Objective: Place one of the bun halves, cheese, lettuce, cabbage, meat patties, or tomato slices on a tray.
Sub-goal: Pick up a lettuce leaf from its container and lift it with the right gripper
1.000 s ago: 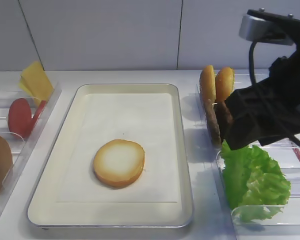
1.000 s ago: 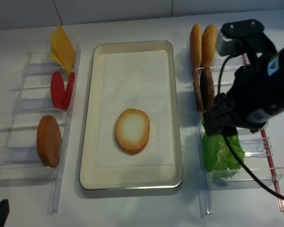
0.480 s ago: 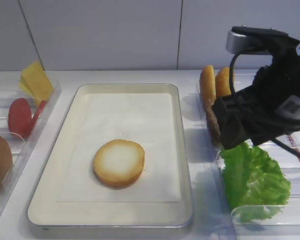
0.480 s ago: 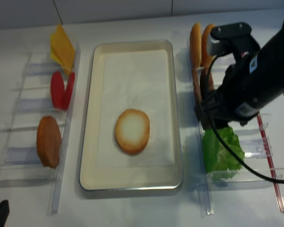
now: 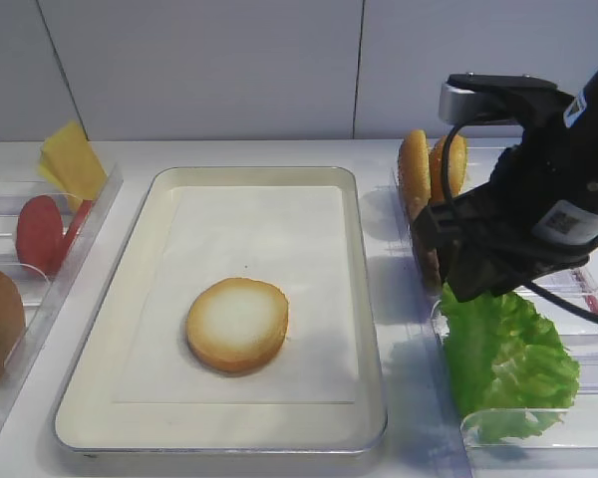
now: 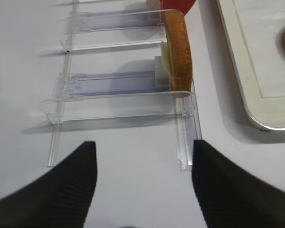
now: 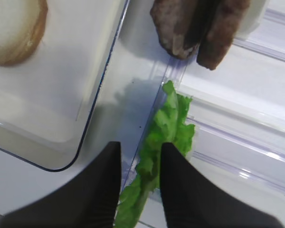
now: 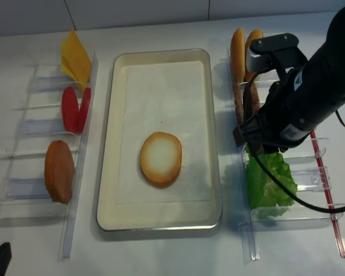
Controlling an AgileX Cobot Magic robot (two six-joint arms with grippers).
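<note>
The frilly upper edge of the lettuce is raised between the clear sides of the rack, so my right gripper will next pinch the lettuce (image 5: 503,354) by that edge.
A bun half (image 5: 237,324) lies cut face up on the cream tray (image 5: 259,214). Frilly green lettuce (image 5: 503,354) stands in the right rack; I cannot pick out any cabbage. My right gripper (image 7: 141,147) hangs over the leaf's tray-side end (image 7: 173,123). Its jaws are narrowed but open, with the leaf edge between them against the right finger (image 7: 180,190) and a gap at the left finger. Dark meat patties (image 7: 199,28) stand just beyond. My left gripper (image 6: 145,145) is wide open over bare table, near a bun half (image 6: 178,52) in the left rack.
Two bun halves (image 8: 244,46) stand at the far end of the right rack, behind the patties (image 8: 244,103). The left rack holds cheese (image 8: 75,57), tomato slices (image 8: 75,109) and a bun half (image 8: 59,171). Clear rack walls (image 7: 152,114) run between lettuce and tray.
The right arm has shifted left toward the tray side of the rack and settled over the lettuce's end. Its jaws have narrowed. The bun half on the tray has not moved.
</note>
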